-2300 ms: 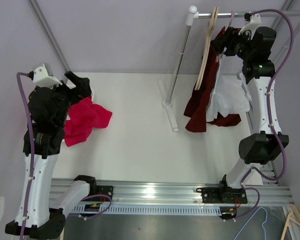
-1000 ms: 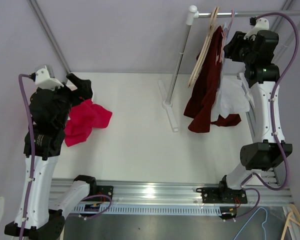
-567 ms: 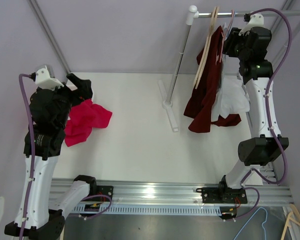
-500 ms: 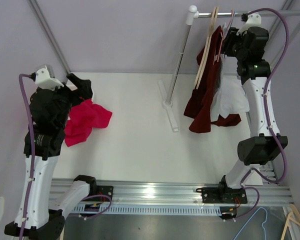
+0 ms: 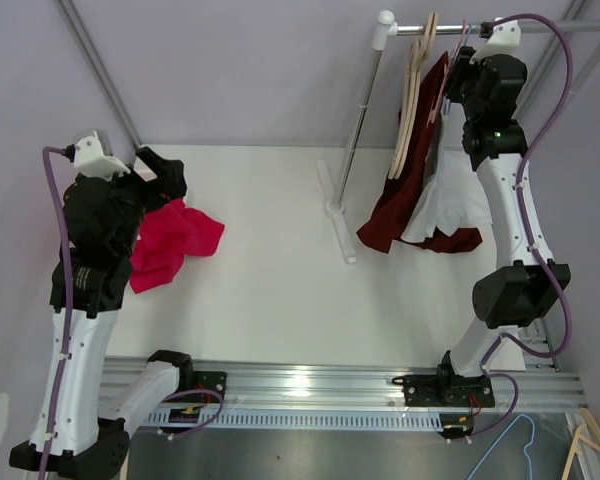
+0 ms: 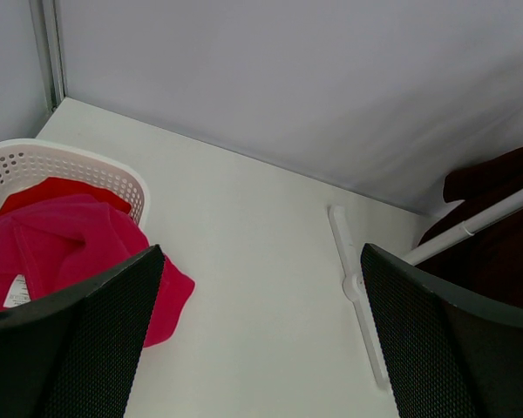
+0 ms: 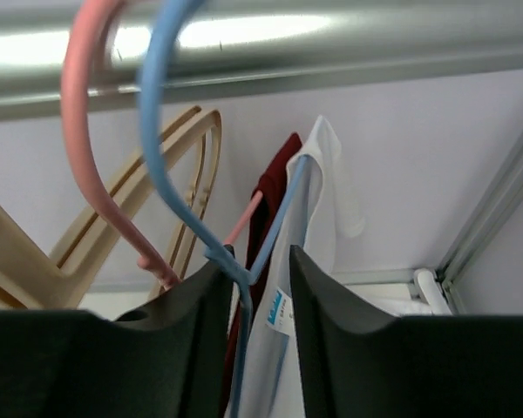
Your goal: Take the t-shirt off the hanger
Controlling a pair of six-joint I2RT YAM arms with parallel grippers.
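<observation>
My right gripper's fingers are open, so the blue hanger (image 7: 170,174) would stay hooked over the metal bar if I lifted now: they would slide up its neck (image 7: 227,261).
A white t-shirt (image 7: 327,192) hangs on a blue hanger (image 7: 170,174) hooked over the metal rail (image 7: 331,35). My right gripper (image 7: 260,257) is up just under the rail with its jaws either side of the blue hanger's neck. The left finger touches the neck and a gap shows on the right, so the gripper is open. From above, the right gripper (image 5: 458,72) is at the top of the white t-shirt (image 5: 450,200). My left gripper (image 6: 260,287) stands wide open and empty above the table, far to the left (image 5: 165,170).
A dark red shirt (image 5: 405,190) on a pink hanger (image 7: 78,157) and bare wooden hangers (image 5: 415,90) hang left of the t-shirt. The rack's pole (image 5: 358,120) and base (image 5: 335,210) stand on the table. A white basket (image 6: 70,161) holds red cloth (image 6: 61,252).
My right gripper has risen toward the rail and narrowed its jaws around the blue hanger's neck. The hanging garments swung slightly left. The left arm has stayed still.
</observation>
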